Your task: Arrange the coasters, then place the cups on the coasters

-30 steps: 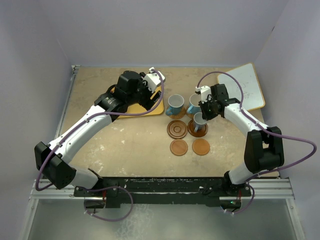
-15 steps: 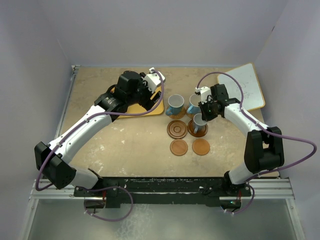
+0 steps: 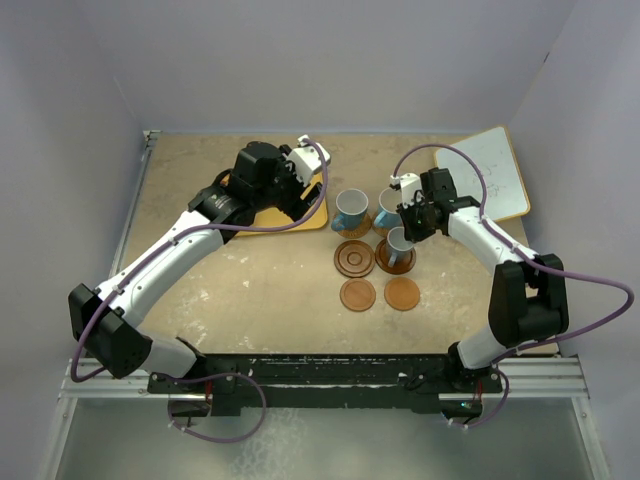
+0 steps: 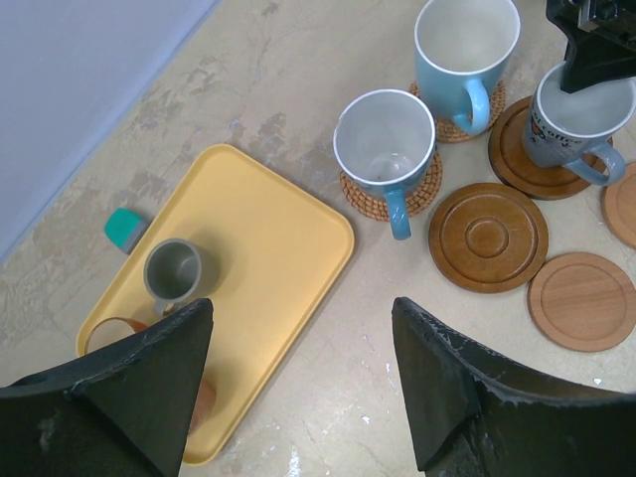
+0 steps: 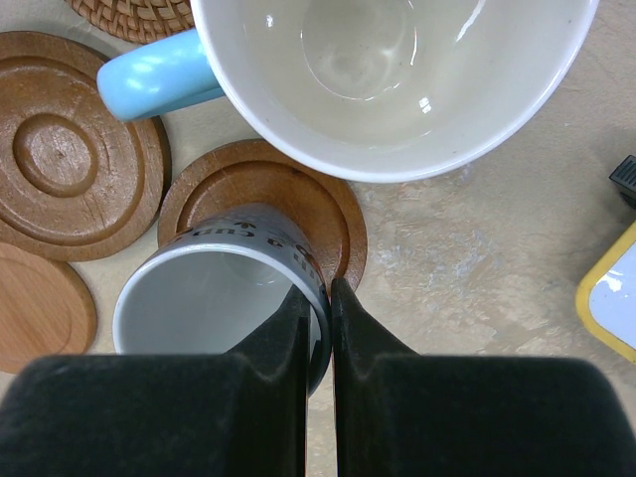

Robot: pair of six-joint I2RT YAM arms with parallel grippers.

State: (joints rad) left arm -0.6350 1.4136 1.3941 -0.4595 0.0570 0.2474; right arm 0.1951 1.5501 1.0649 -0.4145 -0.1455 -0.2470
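The lettered cup [image 5: 214,288] stands upright, its base over the dark coaster's middle, and would land there, so it is time for my right gripper to release it.
My right gripper [image 5: 318,288] is shut on the rim of a pale blue-white lettered cup [image 5: 214,288], one finger inside and one outside. The cup stands over a dark coaster [image 5: 268,184]; I cannot tell whether its base rests on it. Two light blue cups [image 4: 386,149] [image 4: 467,50] stand on woven coasters [image 4: 422,189]. A dark ringed coaster [image 4: 487,237] and two plain coasters [image 3: 357,295] [image 3: 402,293] lie bare. My left gripper [image 4: 300,308] hangs open above the yellow tray's edge [image 4: 268,248]. The tray holds a grey cup [image 4: 174,270] and an orange-brown cup [image 4: 104,333], half hidden by my finger.
A small green object [image 4: 124,229] lies beside the middle of the tray's far long edge. A white board [image 3: 490,175] lies at the back right, close behind my right arm. Walls close the table at the back and on both sides.
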